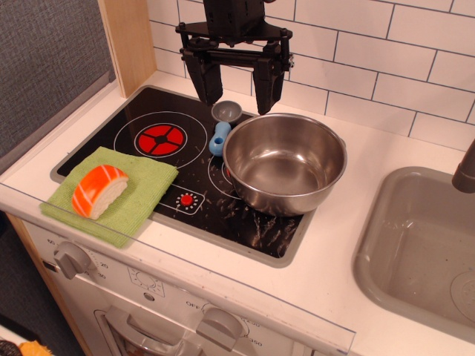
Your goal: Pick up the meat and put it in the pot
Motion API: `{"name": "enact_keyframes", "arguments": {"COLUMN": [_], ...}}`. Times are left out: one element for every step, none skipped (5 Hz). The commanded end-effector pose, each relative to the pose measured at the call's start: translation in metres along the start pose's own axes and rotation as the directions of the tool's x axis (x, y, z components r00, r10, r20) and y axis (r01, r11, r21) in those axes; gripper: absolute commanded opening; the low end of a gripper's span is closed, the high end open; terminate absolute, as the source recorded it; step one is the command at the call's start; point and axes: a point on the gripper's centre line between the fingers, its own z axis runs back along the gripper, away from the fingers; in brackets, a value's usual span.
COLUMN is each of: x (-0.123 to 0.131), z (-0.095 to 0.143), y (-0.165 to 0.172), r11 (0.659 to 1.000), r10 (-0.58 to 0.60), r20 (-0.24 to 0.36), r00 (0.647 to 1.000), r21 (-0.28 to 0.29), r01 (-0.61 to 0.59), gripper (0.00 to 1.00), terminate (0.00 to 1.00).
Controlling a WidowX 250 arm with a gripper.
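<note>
The meat will go in the pot (285, 162), so my gripper will next grab the meat by its orange striped top (98, 185).
The meat (99, 190) is a toy salmon nigiri with an orange striped top and white base. It lies on a green cloth (141, 194) at the front left of the black stove top (148, 111). The pot (285, 162) is a large shiny steel bowl, empty, standing on the right side of the stove. My gripper (238, 95) hangs above the back of the stove, behind the pot's left rim. Its two black fingers are spread wide and hold nothing. It is far from the meat.
A small grey-and-blue measuring spoon (222, 126) lies under the gripper, next to the pot's left rim. A grey sink (415, 252) sits at the right. A tiled wall runs behind; a wooden panel (130, 37) stands at the back left. Knobs line the front.
</note>
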Motion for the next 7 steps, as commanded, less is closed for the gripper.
{"name": "enact_keyframes", "arguments": {"x": [0.0, -0.027, -0.061, -0.089, -0.097, -0.094, -0.09], "z": [0.0, 0.007, 0.018, 0.018, 0.002, -0.012, -0.029], "y": [0.0, 0.031, 0.07, 0.102, 0.125, 0.13, 0.129], "r11": [1.0, 0.999, 0.997, 0.995, 0.989, 0.983, 0.974], "r10": [0.0, 0.036, 0.078, 0.079, 0.06, 0.051, 0.039], "r20": [0.0, 0.023, 0.056, 0.067, 0.039, 0.016, -0.018], "r00": [1.0, 0.999, 0.995, 0.995, 0.997, 0.999, 0.999], "r21": [0.0, 0.009, 0.019, 0.063, 0.133, 0.176, 0.225], "r01": [0.0, -0.036, -0.079, -0.083, -0.064, -0.053, -0.034], "gripper": [1.0, 1.0, 1.0, 1.0, 1.0, 1.0, 1.0], "terminate": [0.0, 0.0, 0.0, 0.0, 0.0, 0.0, 0.0]}}
